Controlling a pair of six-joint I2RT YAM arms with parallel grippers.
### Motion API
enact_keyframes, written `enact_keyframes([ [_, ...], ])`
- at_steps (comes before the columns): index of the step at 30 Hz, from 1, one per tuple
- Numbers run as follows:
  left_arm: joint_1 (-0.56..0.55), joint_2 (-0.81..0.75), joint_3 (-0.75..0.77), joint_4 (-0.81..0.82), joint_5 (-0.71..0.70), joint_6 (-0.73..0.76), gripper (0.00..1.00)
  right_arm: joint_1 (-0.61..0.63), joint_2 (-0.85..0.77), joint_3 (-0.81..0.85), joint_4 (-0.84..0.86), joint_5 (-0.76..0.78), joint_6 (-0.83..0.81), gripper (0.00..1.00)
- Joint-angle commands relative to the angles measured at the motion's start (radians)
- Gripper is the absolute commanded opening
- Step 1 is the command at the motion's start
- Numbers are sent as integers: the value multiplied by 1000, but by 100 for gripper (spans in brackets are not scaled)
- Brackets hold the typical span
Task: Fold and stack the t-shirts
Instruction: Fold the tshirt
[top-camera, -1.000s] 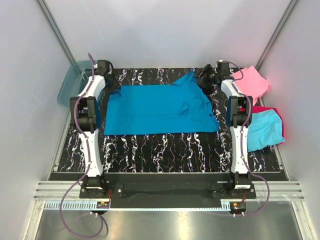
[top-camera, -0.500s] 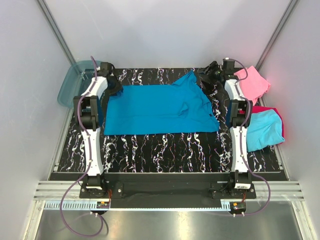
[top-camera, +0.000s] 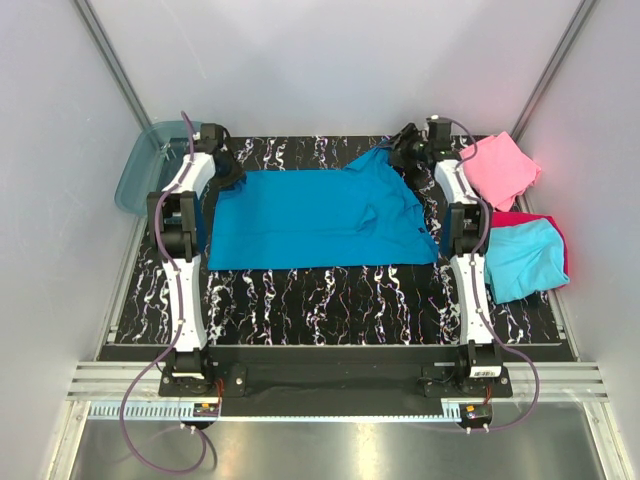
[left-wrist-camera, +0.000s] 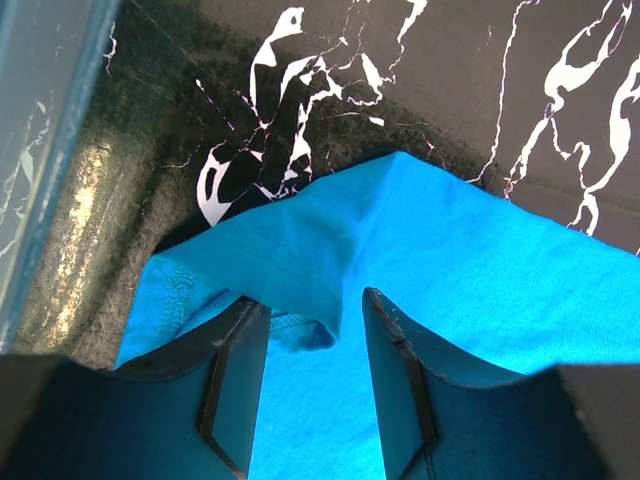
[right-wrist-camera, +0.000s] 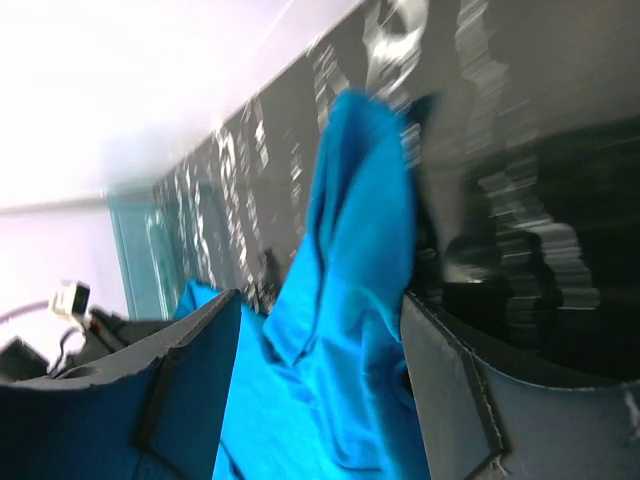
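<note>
My right gripper is due to grab the teal-blue t-shirt's bunched far corner (top-camera: 383, 156) (right-wrist-camera: 355, 226) next, opposite my left gripper's corner, so that the t-shirt's far edge can be folded over.
The large teal-blue t-shirt (top-camera: 320, 215) lies spread on the black marbled table (top-camera: 330, 300), its far right corner bunched up (top-camera: 375, 160). My left gripper (top-camera: 228, 170) is low over the shirt's far left corner. In the left wrist view it (left-wrist-camera: 315, 305) is open, its fingers (left-wrist-camera: 235, 380) either side of a raised cloth ridge (left-wrist-camera: 340, 290). My right gripper (top-camera: 405, 150) hovers at the bunched corner. The right wrist view is blurred and shows it (right-wrist-camera: 320, 300) part open over the rumpled cloth (right-wrist-camera: 350, 260).
A folded pink shirt (top-camera: 498, 168) lies at the far right. Nearer, a folded cyan shirt (top-camera: 525, 258) rests on a magenta-red one (top-camera: 530, 218). A translucent blue tub (top-camera: 145, 165) stands on the table's far left corner, close to the left gripper (left-wrist-camera: 40, 150).
The right arm has swung left, bringing its gripper over the shirt's bunched far right corner. The left gripper has shifted slightly right at the far left corner. The shirt lies as before.
</note>
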Motion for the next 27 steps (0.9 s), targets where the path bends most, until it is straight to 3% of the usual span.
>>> enact_keyframes([
  [1, -3, -57, -12, 42, 6, 1, 47, 49, 33, -1, -81, -36, -19, 72],
  [7, -5, -71, -47, 59, 11, -2, 42, 63, 15, -36, -100, -55, -37, 68],
  [11, -5, -86, -75, 73, 8, 1, 18, 63, -1, -50, -103, -47, -51, 60],
  [12, -5, -87, -77, 75, 8, 3, 6, 63, -5, -57, -101, -35, -54, 57],
  [14, -5, -92, -80, 79, 8, 3, 0, 64, -21, -65, -101, -21, -65, 45],
  [17, -3, -104, -87, 91, 11, 6, 0, 66, -45, -88, -101, 19, -91, 24],
  [22, -3, -146, -147, 147, 19, 7, 0, 67, -74, -126, -101, 109, -137, 1],
  [27, -5, -173, -184, 179, 26, 7, 0, 63, -96, -125, -75, 215, -171, 0],
])
